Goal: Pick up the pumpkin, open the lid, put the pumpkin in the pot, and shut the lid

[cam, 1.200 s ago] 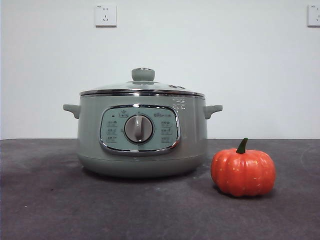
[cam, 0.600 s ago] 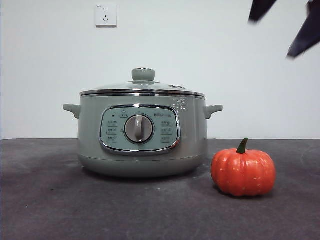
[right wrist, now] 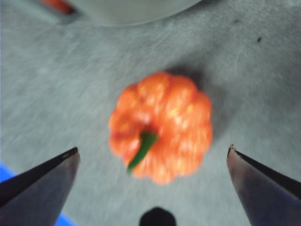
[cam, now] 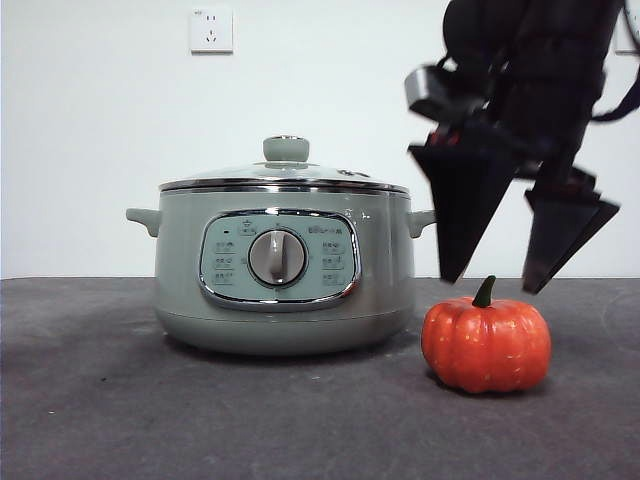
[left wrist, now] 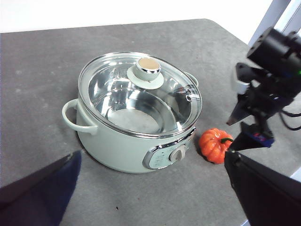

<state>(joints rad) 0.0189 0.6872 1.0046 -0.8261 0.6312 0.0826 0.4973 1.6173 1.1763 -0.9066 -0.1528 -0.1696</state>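
Note:
My right gripper should next grab the orange pumpkin around its plump ribbed body point(cam: 486, 345). Then the pumpkin can go into the pot point(cam: 285, 290).
The orange pumpkin point(cam: 486, 345) with its green stem stands on the table just right of the pale green pot point(cam: 285, 290). The glass lid point(cam: 285, 172) rests shut on the pot, its knob on top. My right gripper point(cam: 493, 284) hangs open just above the pumpkin, one jaw tip on each side of the stem. From its wrist camera the pumpkin point(right wrist: 162, 125) lies between the spread jaws of the right gripper point(right wrist: 153, 149), blurred. My left gripper point(left wrist: 153, 154) is open, held back high, looking down on the pot point(left wrist: 108, 136), lid point(left wrist: 141, 89) and pumpkin point(left wrist: 214, 146).
The dark grey table point(cam: 100, 400) stretches in front of and to the left of the pot. A wall socket point(cam: 211, 30) sits on the white wall behind. In the left wrist view the table's edge point(left wrist: 235, 33) runs close beyond the right arm.
The right arm has come down from the upper right corner and now hangs open over the pumpkin. Pot, lid and pumpkin have not moved.

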